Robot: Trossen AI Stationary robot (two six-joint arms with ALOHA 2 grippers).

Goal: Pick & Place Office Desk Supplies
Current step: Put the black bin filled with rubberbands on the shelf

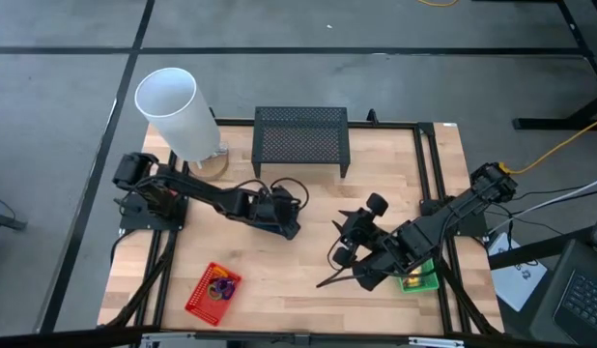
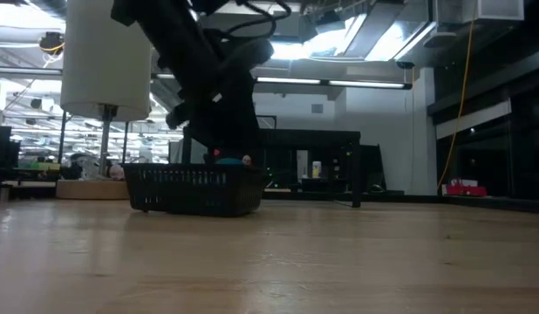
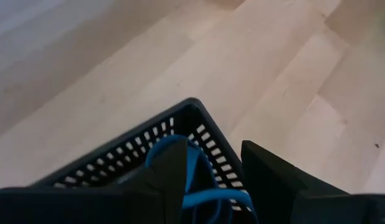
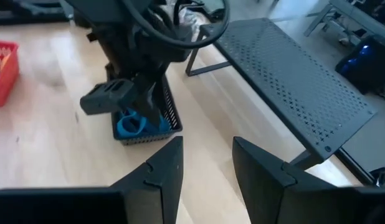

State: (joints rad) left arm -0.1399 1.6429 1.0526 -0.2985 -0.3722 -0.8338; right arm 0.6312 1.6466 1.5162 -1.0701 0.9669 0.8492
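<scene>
The left gripper takes the black basket by its thin mesh side near the corner (image 3: 215,146) next, since the basket spreads wider than the gripper's open fingers.
A small black mesh basket (image 4: 146,127) (image 2: 195,187) stands flat on the table's middle, with blue rubber bands (image 3: 195,158) (image 4: 133,124) lying in it. My left gripper (image 3: 214,177) (image 1: 279,213) reaches down at the basket, open, astride one wall near a corner. My right gripper (image 4: 208,165) (image 1: 345,240) hangs open over bare wood to the basket's right, holding nothing. A red basket (image 1: 200,295) near the table's near edge holds purple and orange loops (image 1: 221,285). A green basket (image 1: 421,281) lies mostly hidden under the right arm. My left gripper comes at the black basket from above, slanting. One finger (image 3: 164,177) stands inside it over the blue rubber bands, the other (image 3: 267,177) outside the mesh wall (image 3: 214,155). Whether either finger touches the wall or the rubber bands, I cannot tell.
A tall white cylinder (image 1: 173,106) stands at the far left corner on a round wooden base. A wide black mesh stand (image 1: 300,140) (image 4: 292,81) sits at the far middle. Dark frame rails run along the table's left and right sides. Bare wood lies between the red basket and the right arm.
</scene>
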